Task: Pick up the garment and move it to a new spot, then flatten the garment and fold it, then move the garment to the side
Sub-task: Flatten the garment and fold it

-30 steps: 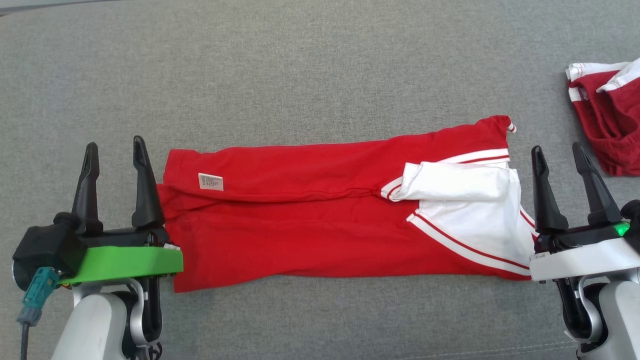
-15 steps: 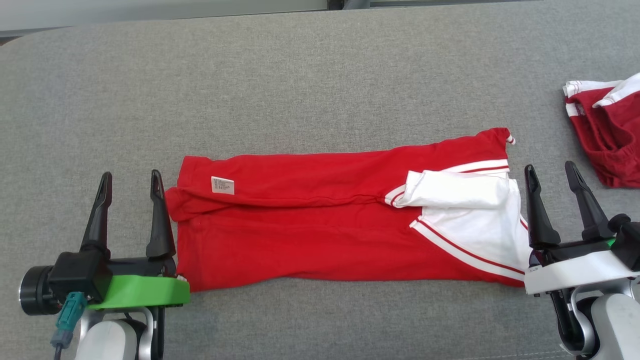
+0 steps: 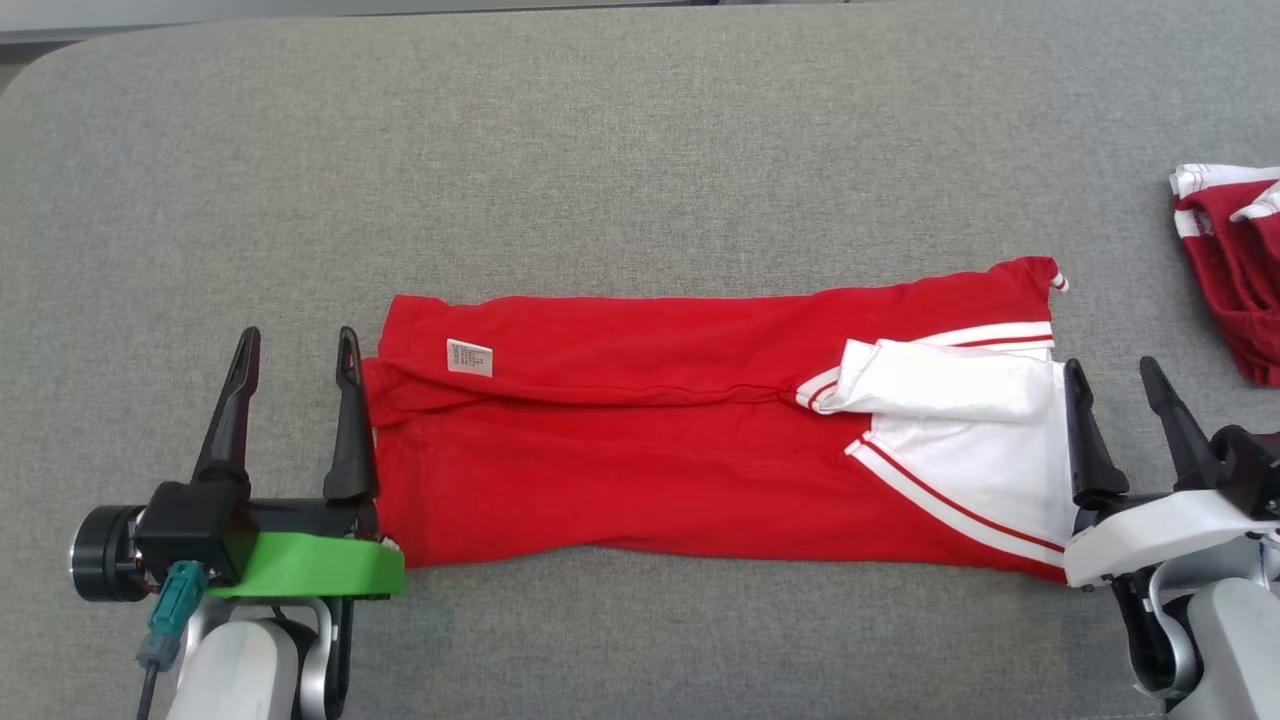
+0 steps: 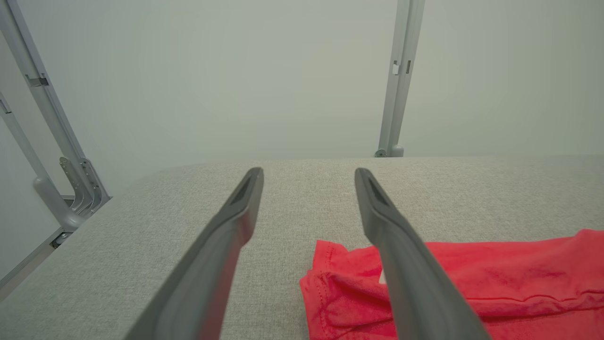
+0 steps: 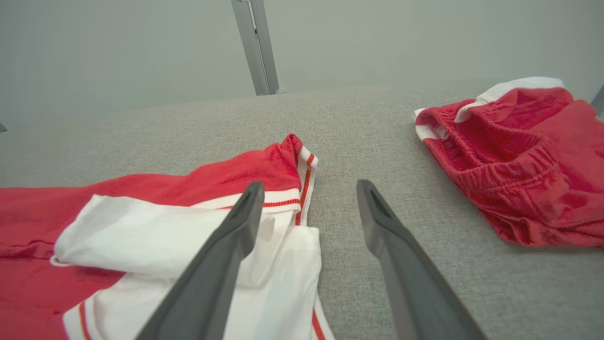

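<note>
I need to fold the long piece of cloth (image 3: 624,480), so I need to grab the red shirt by its white end (image 3: 1041,462) with my right gripper next.
The garment (image 3: 640,450) is a red shirt with white, red-striped sleeves, folded into a long band across the grey surface. A small white label (image 3: 469,357) shows near its left end. My left gripper (image 3: 297,345) stands open at that left end, its inner finger beside the cloth edge, nothing between the fingers. In the left wrist view the left gripper (image 4: 309,175) is open over bare surface with the garment (image 4: 495,278) under its right finger. My right gripper (image 3: 1112,372) is open at the white right end. The right wrist view shows the right gripper (image 5: 309,188) open beside the garment (image 5: 155,236).
A second, darker red garment with white trim (image 3: 1235,270) lies crumpled at the far right edge (image 5: 519,156). The grey padded surface (image 3: 600,150) stretches wide behind the shirt. Metal frame posts (image 4: 398,75) and a pale wall stand beyond its back edge.
The head camera has shifted, so the whole scene sits lower and further right. Both grippers stay open at the ends of the garment, which lies as it did.
</note>
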{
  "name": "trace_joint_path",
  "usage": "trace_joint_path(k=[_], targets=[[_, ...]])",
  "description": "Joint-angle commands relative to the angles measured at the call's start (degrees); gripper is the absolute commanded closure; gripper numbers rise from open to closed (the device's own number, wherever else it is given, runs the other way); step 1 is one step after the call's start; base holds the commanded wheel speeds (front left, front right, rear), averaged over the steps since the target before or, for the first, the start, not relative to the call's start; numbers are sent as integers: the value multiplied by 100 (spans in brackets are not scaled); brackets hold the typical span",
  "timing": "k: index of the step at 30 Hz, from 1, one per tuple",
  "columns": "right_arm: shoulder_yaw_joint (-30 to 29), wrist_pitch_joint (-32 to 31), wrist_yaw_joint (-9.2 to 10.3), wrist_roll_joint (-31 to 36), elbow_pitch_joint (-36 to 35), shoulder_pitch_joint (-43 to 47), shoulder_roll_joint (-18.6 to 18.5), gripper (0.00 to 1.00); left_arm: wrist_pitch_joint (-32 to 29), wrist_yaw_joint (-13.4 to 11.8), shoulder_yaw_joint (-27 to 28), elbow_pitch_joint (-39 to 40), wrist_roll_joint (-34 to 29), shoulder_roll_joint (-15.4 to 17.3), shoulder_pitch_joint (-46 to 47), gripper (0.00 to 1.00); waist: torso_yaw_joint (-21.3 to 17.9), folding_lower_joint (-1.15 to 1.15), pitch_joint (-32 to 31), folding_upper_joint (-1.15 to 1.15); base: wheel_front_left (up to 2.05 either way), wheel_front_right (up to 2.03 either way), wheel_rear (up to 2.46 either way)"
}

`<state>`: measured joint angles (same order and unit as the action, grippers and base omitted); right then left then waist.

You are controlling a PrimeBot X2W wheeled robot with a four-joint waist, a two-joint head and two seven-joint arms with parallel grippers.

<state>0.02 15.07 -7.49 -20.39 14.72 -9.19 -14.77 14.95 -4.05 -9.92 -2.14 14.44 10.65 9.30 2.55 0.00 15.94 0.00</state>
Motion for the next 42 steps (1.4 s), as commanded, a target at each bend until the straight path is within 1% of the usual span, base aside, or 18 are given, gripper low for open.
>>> trace_joint_path(k=[1,8,12,13,15,19,23,29,34,36,39,42], targets=[[120,23,1,-85,258,-126,-11,0,10,27,-16,-21,-49,-26,121,0,64,0,70,0,0,0,0],[578,6,1,-501,1512,-437,76,0,11,113,-46,-143,-111,-121,253,0,158,0,170,0,0,0,0],[1067,-53,-1,-780,2043,-464,183,0,11,141,-21,-172,-153,-158,284,0,175,0,191,0,0,0,0],[1200,-65,-13,-855,2129,-465,201,24,11,141,-6,-172,-166,-161,284,0,171,0,195,0,0,0,0],[1349,-75,-21,-973,2193,-498,226,100,11,146,16,-167,-185,-168,279,0,157,0,198,0,0,0,0],[1426,-77,-6,-1085,2178,-532,181,100,11,160,45,-157,-215,-179,292,0,119,0,197,0,0,0,0],[1297,-51,7,-1177,2077,-583,42,100,11,145,53,-170,-280,-155,291,0,49,0,175,0,0,0,0],[768,10,13,-1168,1822,-556,-298,100,10,168,93,-145,-308,-185,265,0,-58,0,156,0,0,0,0],[218,12,7,-1101,1655,-401,-613,100,10,162,105,-178,-330,-205,219,0,-95,0,123,0,0,0,0],[87,11,6,-1058,1533,-351,-683,100,11,154,116,-193,-338,-211,204,0,-108,0,88,0,0,0,0],[74,12,6,-963,1194,-368,-721,100,11,133,140,-206,-339,-210,147,0,-159,0,27,0,0,0,0],[290,11,5,-816,747,-416,-710,100,11,120,140,-232,-361,-194,110,0,-196,0,-52,0,0,0,0]])
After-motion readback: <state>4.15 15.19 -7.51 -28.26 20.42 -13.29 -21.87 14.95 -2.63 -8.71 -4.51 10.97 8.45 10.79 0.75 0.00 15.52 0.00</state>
